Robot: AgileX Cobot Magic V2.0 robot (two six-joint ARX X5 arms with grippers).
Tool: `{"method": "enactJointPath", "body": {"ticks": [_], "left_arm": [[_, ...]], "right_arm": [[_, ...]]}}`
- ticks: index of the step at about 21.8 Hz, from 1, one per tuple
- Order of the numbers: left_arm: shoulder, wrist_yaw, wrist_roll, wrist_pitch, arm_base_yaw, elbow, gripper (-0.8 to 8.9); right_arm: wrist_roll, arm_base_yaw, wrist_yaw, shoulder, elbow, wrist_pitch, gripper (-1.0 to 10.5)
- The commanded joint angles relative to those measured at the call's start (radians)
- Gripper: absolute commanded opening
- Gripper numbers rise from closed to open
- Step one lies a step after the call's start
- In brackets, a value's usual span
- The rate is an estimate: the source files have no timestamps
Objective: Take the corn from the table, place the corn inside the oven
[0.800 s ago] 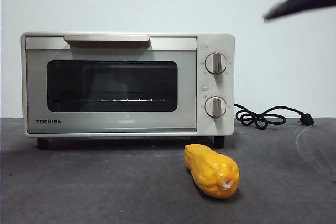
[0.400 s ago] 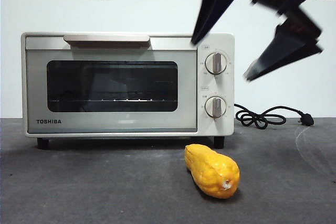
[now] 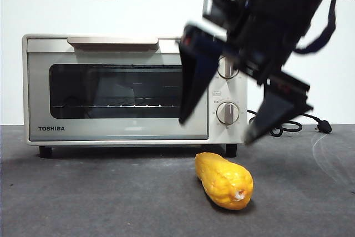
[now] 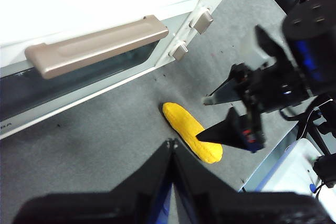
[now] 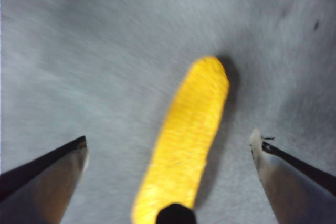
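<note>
My right gripper grabs the yellow corn next, across the middle of its cob (image 3: pixel 221 176), to put the corn in the oven (image 3: pixel 133 87).
The yellow-orange corn (image 3: pixel 224 180) lies on the dark grey table (image 3: pixel 83 192) just in front of the oven's right side, pale stub toward the camera. My right gripper (image 3: pixel 216 130) hangs open a little above it, one jaw on each side of the cob's line. In the right wrist view the corn (image 5: pixel 184 140) runs lengthwise between the wide-apart jaws of the right gripper (image 5: pixel 169 140), untouched. The cream Toshiba oven (image 3: pixel 133 87) has its door shut. My left gripper (image 4: pixel 171 145) is shut and empty, high above the table, looking down on the corn (image 4: pixel 191 139) and the right gripper (image 4: pixel 202 120).
The black power cord (image 3: pixel 277 123) lies coiled on the table right of the oven. The beige bar handle (image 3: pixel 112 40) sits along the door's top. The table's edge (image 4: pixel 262 166) runs close beyond the corn in the left wrist view.
The right gripper has come down from the upper right corner to just above the corn, jaws spread. The corn and oven have not moved.
</note>
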Motion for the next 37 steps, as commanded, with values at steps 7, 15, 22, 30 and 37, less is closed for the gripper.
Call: {"method": "enactJointPath", "body": {"ticks": [7, 15, 22, 30, 37], "left_arm": [[0.001, -0.032, 0.012, 0.001, -0.003, 0.001, -0.05], [0.011, -0.048, 0.012, 0.001, -0.003, 0.001, -0.05], [0.013, -0.049, 0.012, 0.008, -0.003, 0.001, -0.05], [0.047, -0.049, 0.007, 0.224, -0.003, 0.001, -0.05], [0.123, -0.050, -0.034, 0.440, -0.003, 0.001, -0.05]], "right_arm": [[0.011, 0.011, 0.004, 0.127, 0.003, 0.018, 5.7], [0.037, 0.060, 0.048, 0.147, 0.003, 0.038, 1.7], [0.035, 0.098, 0.071, 0.144, 0.025, 0.029, -0.1], [-0.083, 0.216, 0.030, 0.144, 0.354, -0.271, -0.1], [-0.146, 0.265, 0.061, 0.064, 0.548, -0.393, -0.1]]}}
